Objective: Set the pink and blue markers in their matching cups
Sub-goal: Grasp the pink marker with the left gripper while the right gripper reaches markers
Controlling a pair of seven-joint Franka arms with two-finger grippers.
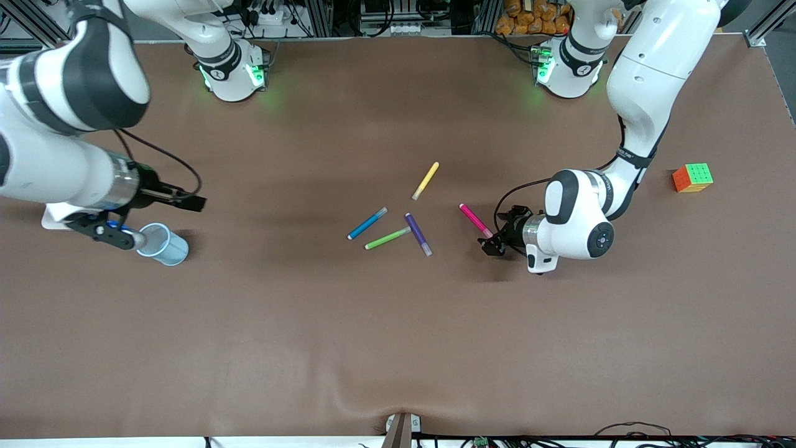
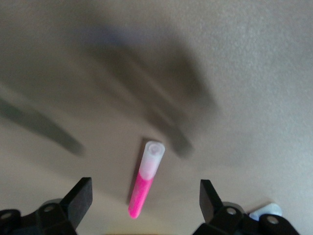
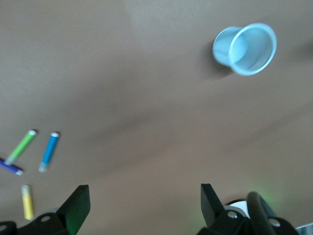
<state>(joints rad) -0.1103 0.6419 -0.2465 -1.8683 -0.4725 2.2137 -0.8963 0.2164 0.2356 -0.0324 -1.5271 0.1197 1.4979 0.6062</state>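
Observation:
My left gripper is to grab the pink marker next, at the place where its clear cap meets the marker's body [image 1: 483, 231] [image 2: 146, 176], and then put the marker in its matching cup.
The pink marker [image 1: 475, 220] lies on the brown table toward the left arm's end. My left gripper [image 1: 494, 241] is low over its nearer end. In the left wrist view that gripper [image 2: 145, 196] is open, and the pink marker [image 2: 143, 188] has its pink end between the fingers, untouched. The blue marker [image 1: 367, 223] lies mid-table among other pens. The pale blue cup [image 1: 163, 244] sits toward the right arm's end; I cannot tell whether it stands or lies. My right gripper [image 1: 118, 234] hangs beside it, open and empty [image 3: 145, 200]. The blue cup [image 3: 244, 49] shows apart from it. The pink cup is out of view.
A green pen [image 1: 387, 238] and a purple pen [image 1: 418, 234] lie beside the blue marker. A yellow pen [image 1: 426, 180] lies farther from the front camera. A coloured puzzle cube [image 1: 692, 178] sits at the left arm's end of the table.

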